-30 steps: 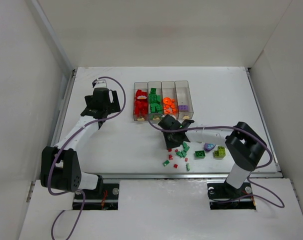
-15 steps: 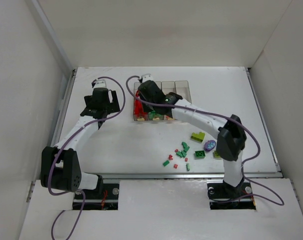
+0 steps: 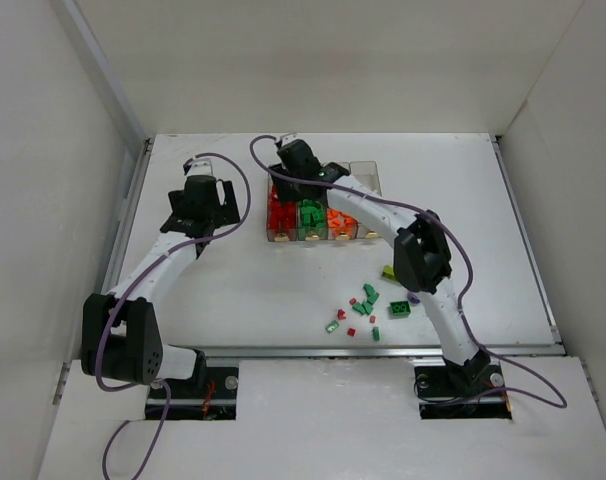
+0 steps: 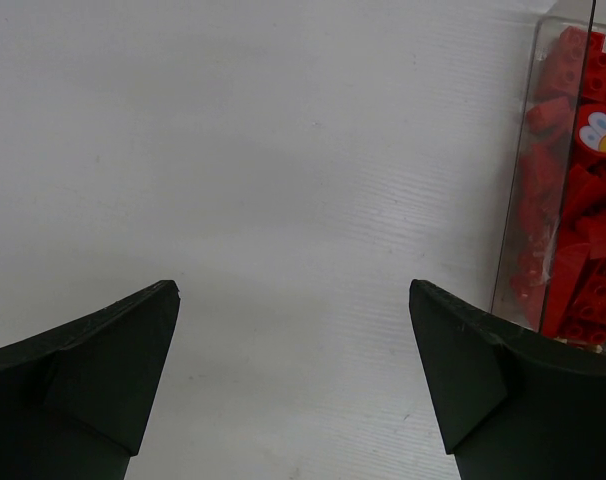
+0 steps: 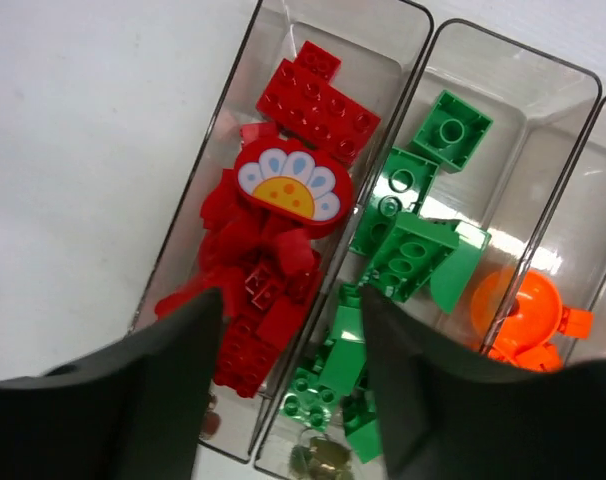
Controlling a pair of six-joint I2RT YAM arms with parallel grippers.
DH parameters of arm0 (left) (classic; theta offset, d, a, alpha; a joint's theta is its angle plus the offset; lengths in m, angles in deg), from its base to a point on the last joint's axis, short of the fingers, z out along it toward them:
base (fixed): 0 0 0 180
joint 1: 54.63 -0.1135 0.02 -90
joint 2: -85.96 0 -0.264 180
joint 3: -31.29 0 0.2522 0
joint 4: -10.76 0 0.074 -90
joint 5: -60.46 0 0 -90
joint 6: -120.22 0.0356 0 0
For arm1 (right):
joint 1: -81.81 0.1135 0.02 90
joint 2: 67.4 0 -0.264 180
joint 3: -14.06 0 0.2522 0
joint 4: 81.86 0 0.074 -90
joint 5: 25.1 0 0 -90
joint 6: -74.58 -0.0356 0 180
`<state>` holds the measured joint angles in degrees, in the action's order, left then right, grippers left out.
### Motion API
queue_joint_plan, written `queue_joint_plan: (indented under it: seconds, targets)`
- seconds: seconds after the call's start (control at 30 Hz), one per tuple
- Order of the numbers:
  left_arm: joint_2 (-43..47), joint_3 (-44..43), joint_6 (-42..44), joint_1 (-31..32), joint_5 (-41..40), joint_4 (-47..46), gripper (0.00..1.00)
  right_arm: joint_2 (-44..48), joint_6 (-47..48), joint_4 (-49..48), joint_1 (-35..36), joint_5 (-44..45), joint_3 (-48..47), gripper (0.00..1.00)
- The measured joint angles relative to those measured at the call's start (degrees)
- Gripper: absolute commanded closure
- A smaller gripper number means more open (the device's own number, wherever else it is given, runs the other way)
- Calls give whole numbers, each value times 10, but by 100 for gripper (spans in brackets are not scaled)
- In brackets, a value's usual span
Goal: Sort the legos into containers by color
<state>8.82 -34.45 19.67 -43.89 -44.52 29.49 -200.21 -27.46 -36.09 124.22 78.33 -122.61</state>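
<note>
The loose red lego should be grabbed by its sides next, with my left gripper. The lego's bottom then stays free to drop into the red container.
The containers point(image 3: 280, 236) stand in a row at mid-table, holding red point(image 3: 281, 215), green point(image 3: 310, 213) and orange legos point(image 3: 337, 215). My right gripper point(image 3: 291, 172) hangs over the far end of the red and green bins. In the right wrist view it point(image 5: 291, 300) is open with nothing between its fingers, above red bricks point(image 5: 258, 300), a red flower piece point(image 5: 288, 185) and green bricks point(image 5: 413, 240). My left gripper point(image 3: 201, 210) is open and empty, left of the red bin point(image 4: 573, 180). Loose green legos point(image 3: 365, 300) and small red bits point(image 3: 340, 313) lie near the front edge.
My right arm point(image 3: 383, 215) arches across the orange bin and the bin to its right, hiding most of that bin. A lime piece point(image 3: 390, 271) and a green brick point(image 3: 399, 309) lie beside the arm's elbow. White walls enclose the table on three sides.
My right arm has swung from the loose pile near the front edge up over the containers, and its jaws now stand open. The left arm has not moved.
</note>
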Motion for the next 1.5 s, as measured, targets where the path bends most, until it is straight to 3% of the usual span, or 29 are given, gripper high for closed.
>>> queue_joint_plan:
  seconds: [0.17, 0.27, 0.37, 0.47, 0.63, 0.77, 0.9, 0.93, 1.03, 1.2, 1.5]
  targets:
    - [0, 0, 13, 0, 24, 0, 8, 0, 16, 1, -3, -49, -10, 28]
    - [0, 0, 38, 0, 77, 1, 19, 1, 19, 1, -3, -64, -11, 28]
    - [0, 0, 70, 0, 153, 10, 20, 20, 21, 2, -8, -75, 6, 28]
    - [0, -5, 118, 17, 211, 32, 18, 96, 22, -2, -21, -86, 92, 25]
    - [1, -28, 267, 99, 271, 87, 17, 282, 10, -25, -86, -128, 292, 23]
    - [1, -92, 400, 186, 325, 176, 17, 400, -18, -67, -168, -154, 438, 23]
    - [-11, -138, 464, 305, 360, 208, 6, 449, -43, -83, -202, -157, 537, 23]
    - [-19, -142, 473, 334, 365, 210, 0, 453, -47, -86, -199, -160, 556, 23]
    - [-55, -142, 491, 418, 380, 220, 0, 467, -57, -94, -190, -166, 605, 23]
    - [-106, -110, 487, 488, 374, 219, 0, 500, -68, -102, -187, -169, 655, 22]
    - [-213, -114, 409, 522, 328, 153, 32, 517, -73, -117, -187, -169, 691, 22]
